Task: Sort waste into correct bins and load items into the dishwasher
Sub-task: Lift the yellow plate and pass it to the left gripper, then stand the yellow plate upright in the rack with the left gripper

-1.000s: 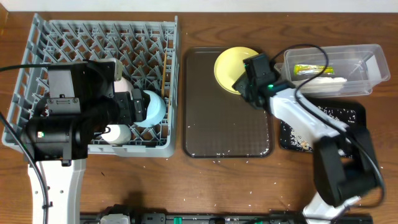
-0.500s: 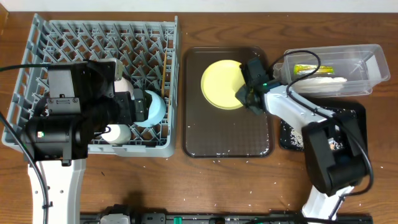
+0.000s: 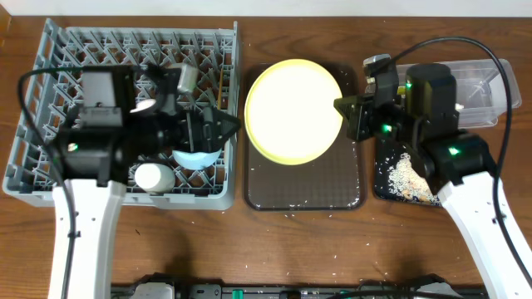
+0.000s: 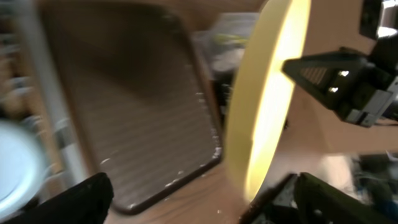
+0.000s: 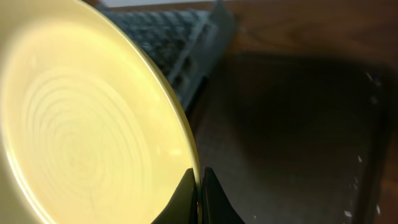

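Observation:
My left gripper is to take hold of the yellow plate (image 3: pixel 293 110) next by the plate's free rim, opposite my right gripper, to load it edgewise into the dish rack.
The round yellow plate (image 3: pixel 293 110) hangs lifted over the brown serving tray (image 3: pixel 303 187), tilted up. My right gripper (image 3: pixel 342 116) is shut on its right rim; in the right wrist view the two fingers (image 5: pixel 200 193) pinch the plate (image 5: pixel 81 124) edge. My left gripper (image 3: pixel 229 129) stands open at the grey dish rack's (image 3: pixel 50 75) right side, pointing at the plate's left rim. In the left wrist view the plate (image 4: pixel 261 112) shows edge-on between and beyond the wide-open left gripper (image 4: pixel 205 205). A light blue bowl (image 3: pixel 199 158) and a small white cup (image 3: pixel 154 177) sit in the rack.
The clear tub (image 3: pixel 482 83) stands at the back right, partly behind the right arm. The glossy black tray (image 3: pixel 391 191) in front of it holds a heap of whitish crumbs (image 3: pixel 407 174). Loose crumbs dot the wooden table (image 3: pixel 332 249) near the brown tray.
The right gripper shut on the plate's rim and raised it off the brown tray, leftward. The left arm swung its open gripper right, out of the rack toward the plate.

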